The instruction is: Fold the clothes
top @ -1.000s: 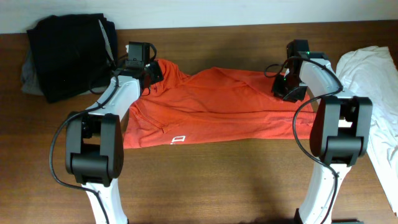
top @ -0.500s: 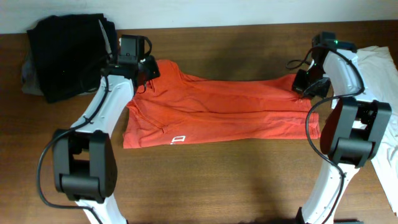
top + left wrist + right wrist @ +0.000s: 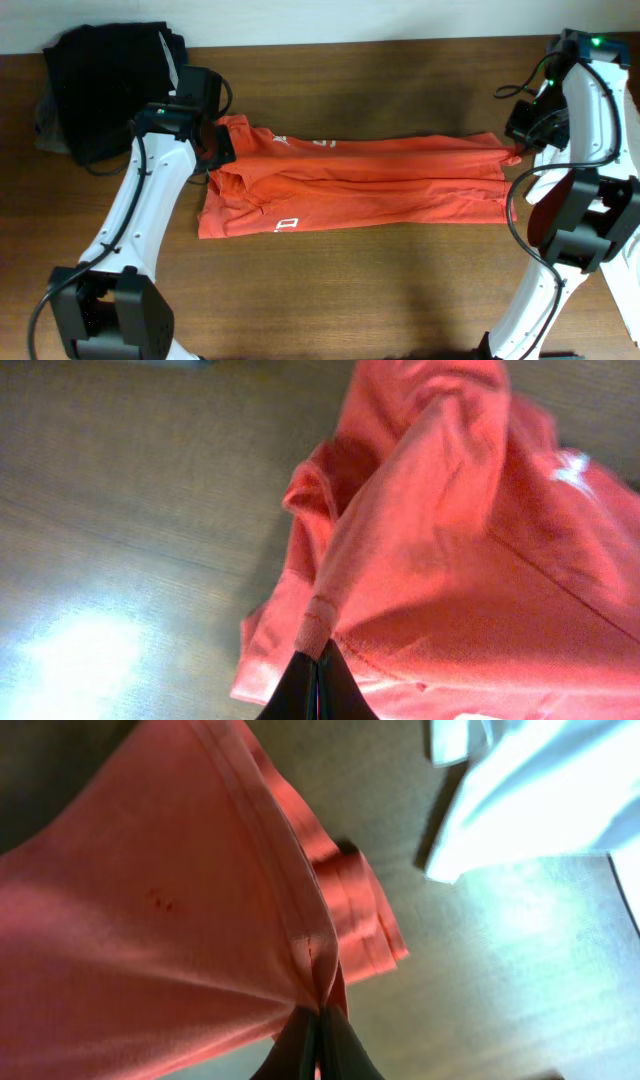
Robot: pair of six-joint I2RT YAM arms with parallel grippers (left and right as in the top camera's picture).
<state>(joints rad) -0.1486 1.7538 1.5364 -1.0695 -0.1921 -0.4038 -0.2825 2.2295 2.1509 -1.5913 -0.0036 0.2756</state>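
The pinched cloth still peaks above the lower layer. I need to keep my left gripper closed on the T-shirt and should move it about 6 cm back toward my base and about 3 cm to the left first, then let go once the T-shirt's edge rests on that layer.
The red-orange T-shirt (image 3: 360,185) lies stretched sideways across the middle of the wooden table, folded lengthwise, with a small white print near its lower left. My left gripper (image 3: 215,150) is shut on the shirt's upper left edge (image 3: 318,630) and holds it up. My right gripper (image 3: 515,150) is shut on the shirt's upper right hem (image 3: 318,990). The top layer is pulled taut between the two grippers. Each wrist view shows red-orange cloth pinched between closed black fingertips.
A black-and-grey folded garment pile (image 3: 105,85) sits at the back left. A white garment (image 3: 625,190) lies at the right edge, and it also shows in the right wrist view (image 3: 540,790). The table (image 3: 350,300) is brown wood.
Both grippers have moved outward and up with the shirt's far edge. The raised top layer is held up over the lower part, stretched flat and wide.
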